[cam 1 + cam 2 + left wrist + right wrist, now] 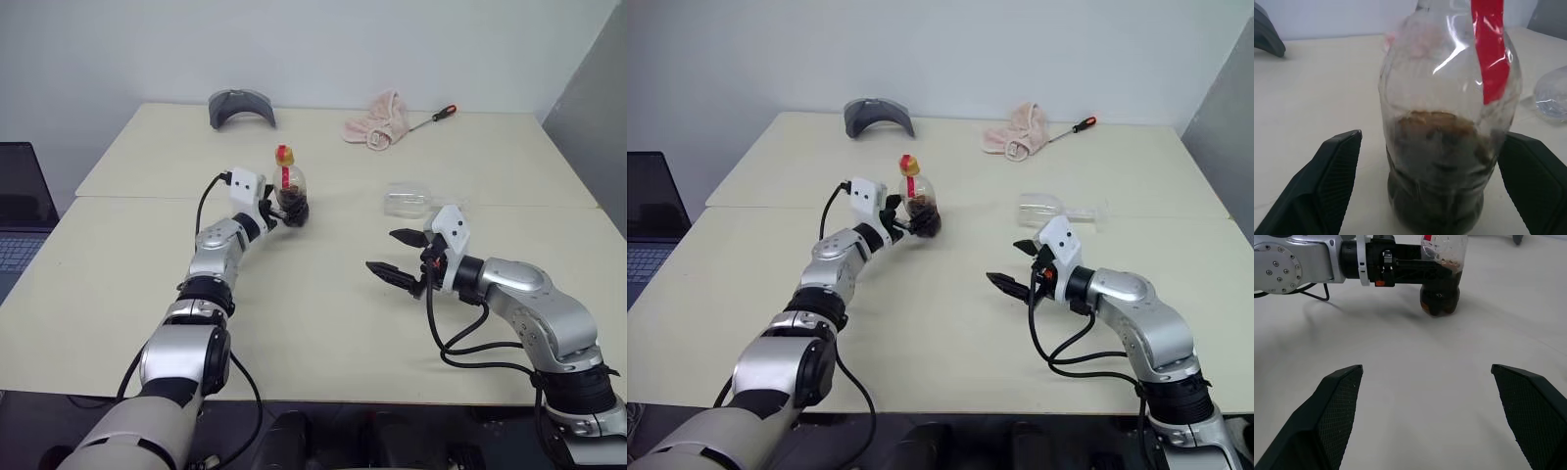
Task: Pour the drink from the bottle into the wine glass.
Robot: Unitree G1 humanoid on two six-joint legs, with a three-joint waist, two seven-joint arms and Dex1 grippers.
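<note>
My open fingers are only a little wider than the bottle's upper body [290, 179], so my left gripper should next pick up the bottle by its narrower middle to hold it while my right gripper unscrews the cap.
The bottle [290, 188] stands upright on the cream table [313, 323], with a yellow-and-red cap and a red strip. The dark drink [1437, 171] fills its lower part. My left gripper [291, 214] is open around the bottle's base, and a gap shows between the left finger [1327, 186] and the plastic, while the right finger's tip meets it. The clear wine glass [411, 201] lies on its side, to the right of the bottle. In front of the glass my right gripper [382, 251] hovers open and empty, pointing toward the bottle [1442, 279].
A grey curved object [241, 106], a pink cloth [377, 119] and a red-handled screwdriver [434, 117] lie along the table's far edge. A laptop [20, 211] sits off the table to the left. A seam crosses the table behind the bottle.
</note>
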